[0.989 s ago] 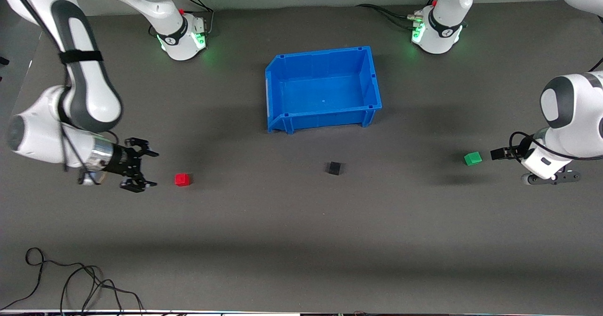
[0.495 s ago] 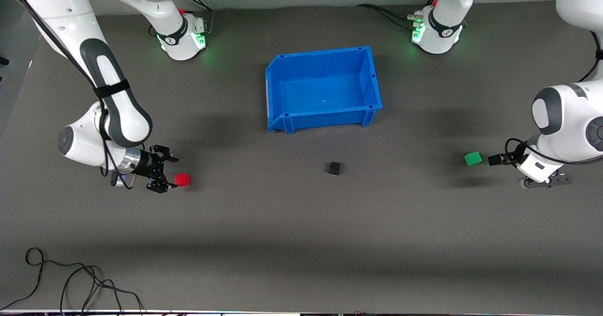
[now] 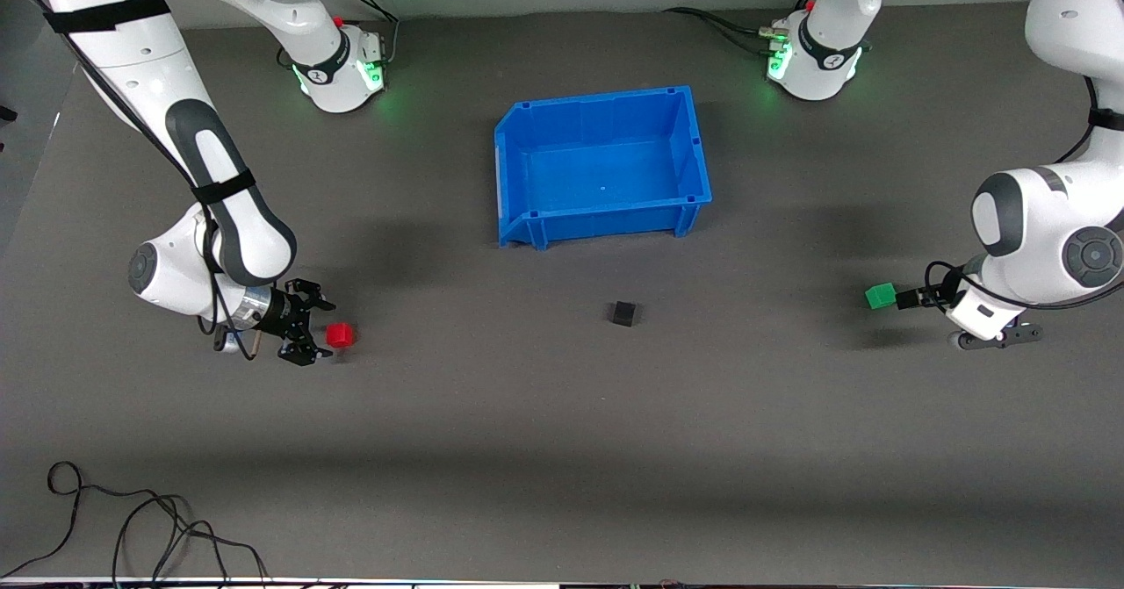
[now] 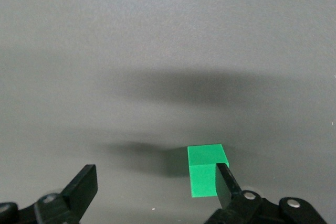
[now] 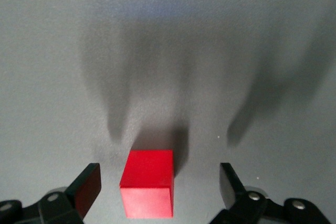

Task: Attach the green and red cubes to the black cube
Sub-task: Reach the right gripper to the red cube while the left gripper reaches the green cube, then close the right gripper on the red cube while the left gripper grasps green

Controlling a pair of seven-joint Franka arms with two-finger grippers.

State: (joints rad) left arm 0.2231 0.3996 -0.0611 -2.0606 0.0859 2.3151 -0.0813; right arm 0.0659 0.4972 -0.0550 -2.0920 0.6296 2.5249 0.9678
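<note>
My left gripper isn't ready to close yet: the green cube is off-centre against one gripper finger. It needs to move about 4 cm across, toward the green cube, and lower about 3 cm first, then close on the cube.
The red cube lies on the grey table toward the right arm's end. My right gripper is open and low at the table, with the red cube between its fingers, untouched, in the right wrist view. The green cube lies toward the left arm's end. My left gripper is open, and the green cube sits just inside one finger, off-centre in the left wrist view. The black cube lies alone between the two.
An empty blue bin stands farther from the front camera than the black cube. Loose black cables lie at the near corner at the right arm's end.
My right gripper has moved toward the red cube and now straddles it. My left gripper has crept closer to the green cube. None of the three cubes has moved.
</note>
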